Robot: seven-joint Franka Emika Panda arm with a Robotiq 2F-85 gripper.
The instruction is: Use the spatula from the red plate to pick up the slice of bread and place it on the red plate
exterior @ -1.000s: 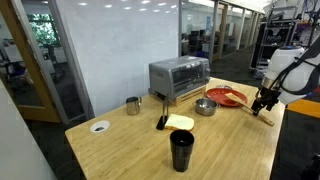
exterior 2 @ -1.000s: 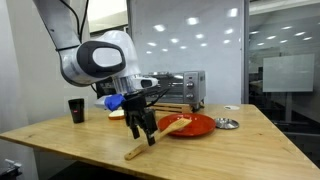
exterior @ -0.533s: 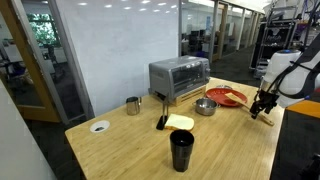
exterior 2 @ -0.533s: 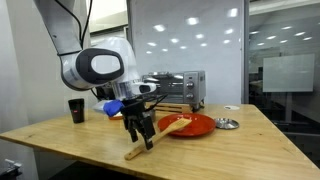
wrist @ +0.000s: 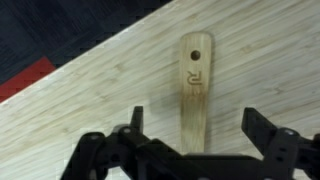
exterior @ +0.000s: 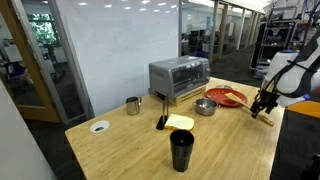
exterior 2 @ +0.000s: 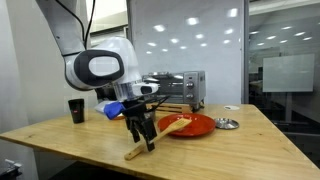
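Note:
I will grab the wooden spatula by its handle (exterior: 265, 119) with my gripper. The spatula's blade then stays free to pick up the bread slice.
The light wooden spatula (wrist: 193, 90) lies with its blade end on the red plate (exterior 2: 195, 127) and its handle (exterior 2: 133, 153) stretching out over the table. In the wrist view the handle, with a hole at its tip, runs straight between my fingers (wrist: 135, 120). My gripper (wrist: 196, 122) is open and hangs low over the handle, a finger on each side and not touching it. In both exterior views it (exterior 2: 143, 133) (exterior: 262, 105) is beside the red plate (exterior: 228, 97). The pale slice of bread (exterior: 180, 122) lies flat on the table's middle, far from the gripper.
A toaster oven (exterior: 178, 77) stands at the back. A silver bowl (exterior: 205, 106) sits next to the red plate. A short black tool (exterior: 161, 122) stands beside the bread. A black cup (exterior: 181, 150), a metal cup (exterior: 133, 105) and a white disc (exterior: 99, 127) stand further off. The table edge (wrist: 70, 60) is close.
The gripper has sunk slightly toward the spatula handle. Its jaws stay open, and the spatula has not moved.

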